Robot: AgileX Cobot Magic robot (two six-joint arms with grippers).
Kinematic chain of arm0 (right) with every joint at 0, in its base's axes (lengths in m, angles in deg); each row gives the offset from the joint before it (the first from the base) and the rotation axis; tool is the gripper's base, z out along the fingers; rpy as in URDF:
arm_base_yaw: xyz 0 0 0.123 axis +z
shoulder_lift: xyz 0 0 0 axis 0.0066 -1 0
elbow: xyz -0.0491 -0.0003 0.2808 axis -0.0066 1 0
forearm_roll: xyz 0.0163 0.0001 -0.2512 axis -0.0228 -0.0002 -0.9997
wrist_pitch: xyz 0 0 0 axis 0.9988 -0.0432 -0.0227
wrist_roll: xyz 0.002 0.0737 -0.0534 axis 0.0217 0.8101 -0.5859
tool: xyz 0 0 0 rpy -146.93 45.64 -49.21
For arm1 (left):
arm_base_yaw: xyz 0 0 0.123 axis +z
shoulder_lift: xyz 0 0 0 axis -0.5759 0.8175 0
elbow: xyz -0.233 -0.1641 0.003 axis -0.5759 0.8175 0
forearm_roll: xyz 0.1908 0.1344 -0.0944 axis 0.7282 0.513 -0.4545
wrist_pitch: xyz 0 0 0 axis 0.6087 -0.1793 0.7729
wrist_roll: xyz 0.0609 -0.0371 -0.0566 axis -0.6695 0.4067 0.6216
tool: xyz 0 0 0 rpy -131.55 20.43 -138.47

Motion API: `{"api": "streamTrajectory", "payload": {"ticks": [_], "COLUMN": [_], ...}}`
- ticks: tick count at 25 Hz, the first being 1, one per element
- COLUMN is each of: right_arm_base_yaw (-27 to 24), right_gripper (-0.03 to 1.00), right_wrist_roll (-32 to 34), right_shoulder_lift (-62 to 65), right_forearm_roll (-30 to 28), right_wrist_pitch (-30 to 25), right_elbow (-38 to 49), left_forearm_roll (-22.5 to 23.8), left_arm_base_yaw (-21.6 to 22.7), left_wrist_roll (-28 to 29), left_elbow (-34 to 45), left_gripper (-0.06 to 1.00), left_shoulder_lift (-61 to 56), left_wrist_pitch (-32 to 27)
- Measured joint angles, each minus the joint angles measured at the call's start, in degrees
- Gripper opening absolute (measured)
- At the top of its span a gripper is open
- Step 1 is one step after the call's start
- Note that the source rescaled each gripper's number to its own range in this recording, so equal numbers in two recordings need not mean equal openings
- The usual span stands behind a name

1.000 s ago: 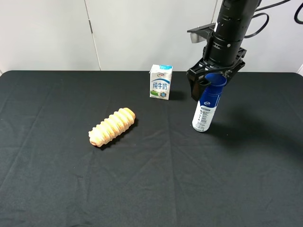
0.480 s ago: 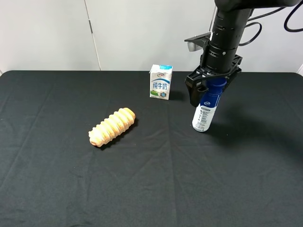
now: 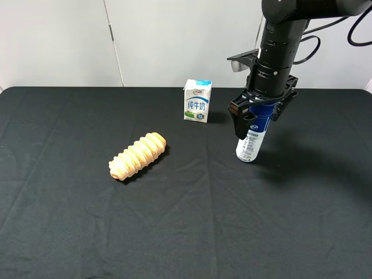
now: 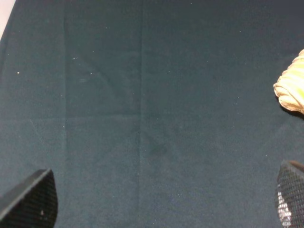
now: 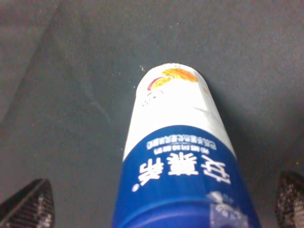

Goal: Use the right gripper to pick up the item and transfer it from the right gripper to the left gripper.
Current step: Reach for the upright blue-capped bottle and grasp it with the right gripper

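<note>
Both my fingers are around the bottle's blue band (image 3: 261,120) (image 5: 179,164) and reach down near the bottle's white lower part. My right gripper should close on the bottle now.
The item (image 3: 250,143), a tall white bottle with a blue upper band, stands upright on the black cloth at the right of the exterior view. My right gripper (image 3: 260,116) hangs straight down over it, open, with one finger on each side of the bottle's top; the cap is hidden between them. The right wrist view looks down the item (image 5: 176,137), with the right gripper (image 5: 159,202) tips well apart on either side. My left gripper (image 4: 160,202) is open above bare cloth and does not show in the exterior view.
A small milk carton (image 3: 197,100) stands at the back, left of the bottle. A ridged orange bread roll (image 3: 138,155) lies left of centre; its end (image 4: 291,90) shows in the left wrist view. A white wall runs behind the black table (image 3: 186,226).
My right gripper has come down and slightly left over the bottle, so the blue cap now sits between its fingers. The bottle, carton and roll have stayed put.
</note>
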Motion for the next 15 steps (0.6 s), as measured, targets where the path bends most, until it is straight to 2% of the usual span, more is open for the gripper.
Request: {"api": "streamTrajectory", "payload": {"ticks": [3, 4, 5, 6, 15], "right_arm_base_yaw": [0.0, 0.0, 0.0, 0.0, 0.0], "right_gripper": [1.00, 0.92, 0.75, 0.00, 0.02], "right_wrist_roll": [0.0, 0.0, 0.0, 0.0, 0.0], "right_shoulder_lift": [0.0, 0.0, 0.0, 0.0, 0.0], "right_forearm_roll": [0.1, 0.1, 0.1, -0.5, 0.0], "right_wrist_pitch": [0.1, 0.2, 0.4, 0.8, 1.3], "right_elbow": [0.0, 0.0, 0.0, 0.0, 0.0], "left_forearm_roll": [0.0, 0.0, 0.0, 0.0, -0.1], "left_arm_base_yaw": [0.0, 0.0, 0.0, 0.0, 0.0], "left_wrist_roll": [0.0, 0.0, 0.0, 0.0, 0.0], "left_elbow": [0.0, 0.0, 0.0, 0.0, 0.0], "left_gripper": [0.82, 0.82, 0.82, 0.82, 0.82], "left_shoulder_lift": [0.0, 0.0, 0.0, 0.0, 0.0], "left_wrist_pitch": [0.0, 0.0, 0.0, 0.0, 0.1]}}
